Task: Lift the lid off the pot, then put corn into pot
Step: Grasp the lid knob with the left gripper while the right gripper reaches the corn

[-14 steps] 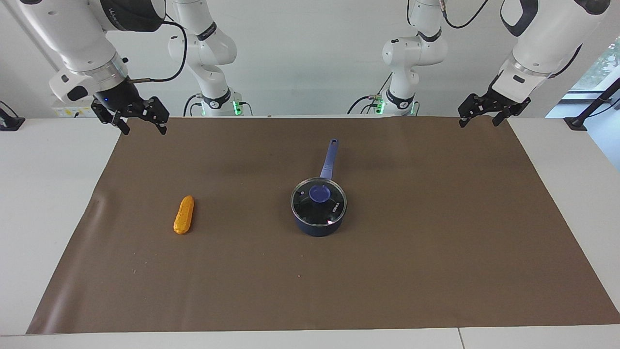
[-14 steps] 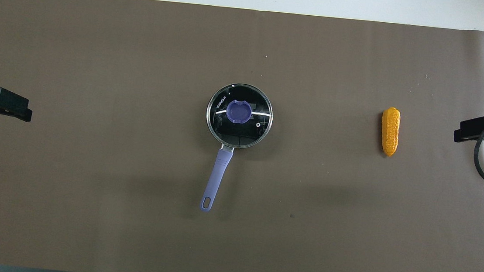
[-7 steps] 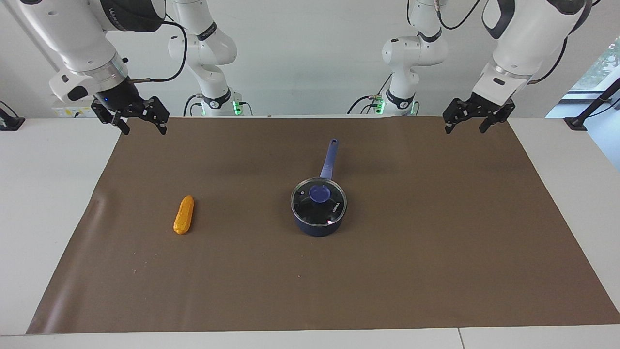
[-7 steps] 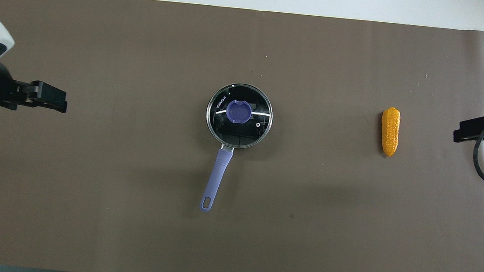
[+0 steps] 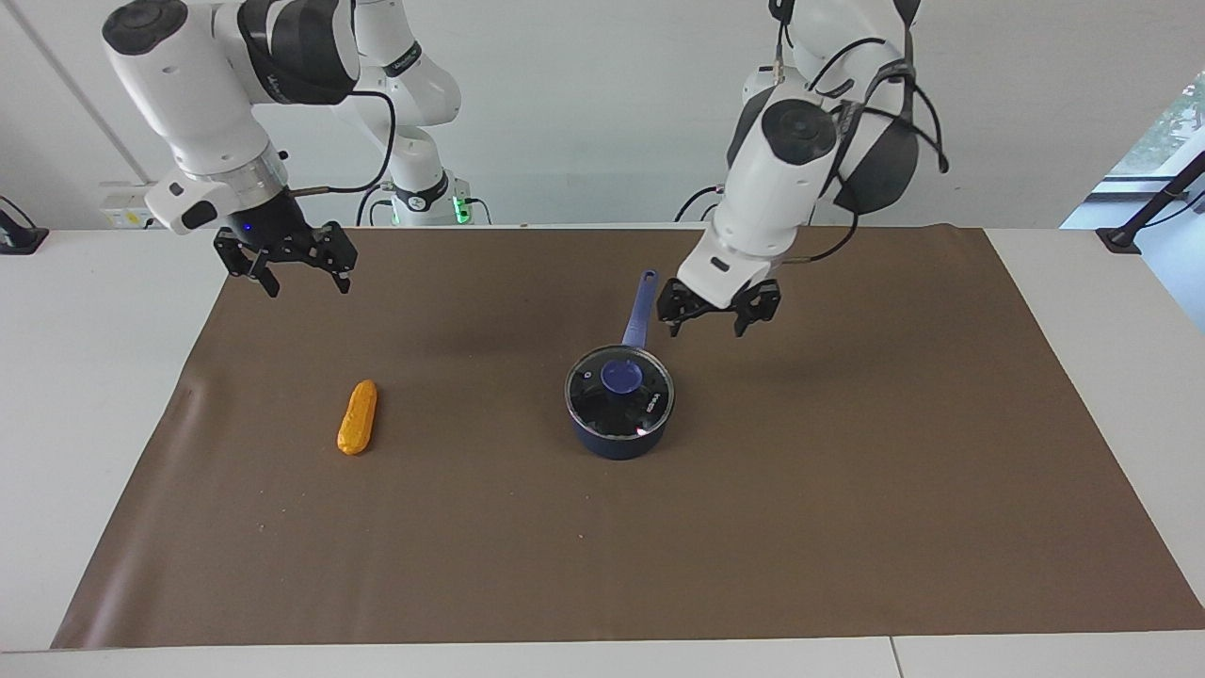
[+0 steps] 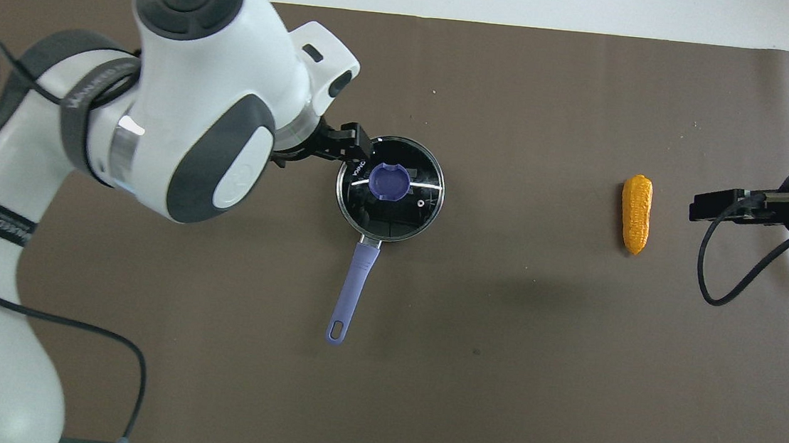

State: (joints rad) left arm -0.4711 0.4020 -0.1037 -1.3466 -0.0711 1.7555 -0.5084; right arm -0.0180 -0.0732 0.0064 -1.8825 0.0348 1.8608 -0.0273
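The lid's glass (image 6: 397, 220) spans the whole pot and is too wide for my fingers. My left gripper should grab the lid by its blue knob (image 6: 390, 182) next.
The dark blue pot (image 5: 617, 439) stands mid-mat with its long handle (image 5: 640, 303) pointing toward the robots. The glass lid (image 5: 650, 400) with its blue knob (image 5: 621, 377) sits shut on it. In the overhead view the lid (image 6: 389, 215) covers the pot, whose handle (image 6: 353, 282) sticks out. My left gripper (image 5: 712, 326) is open and hangs in the air well above the lid's rim, on the side away from the handle; from overhead the left gripper (image 6: 356, 150) overlaps that rim. The corn (image 5: 358, 417) (image 6: 636, 213) lies toward the right arm's end. My right gripper (image 5: 301, 280) (image 6: 706, 206) is open and raised, nearer that end than the corn.
A brown mat (image 5: 847, 490) covers most of the white table (image 5: 85, 377). The left arm's big white body (image 6: 199, 90) hides part of the mat in the overhead view. A black cable (image 6: 733, 272) hangs from the right arm.
My left arm has swung in from the mat's edge to above the pot's lid. My right gripper has moved a little way in toward the corn. Pot, lid and corn have not moved.
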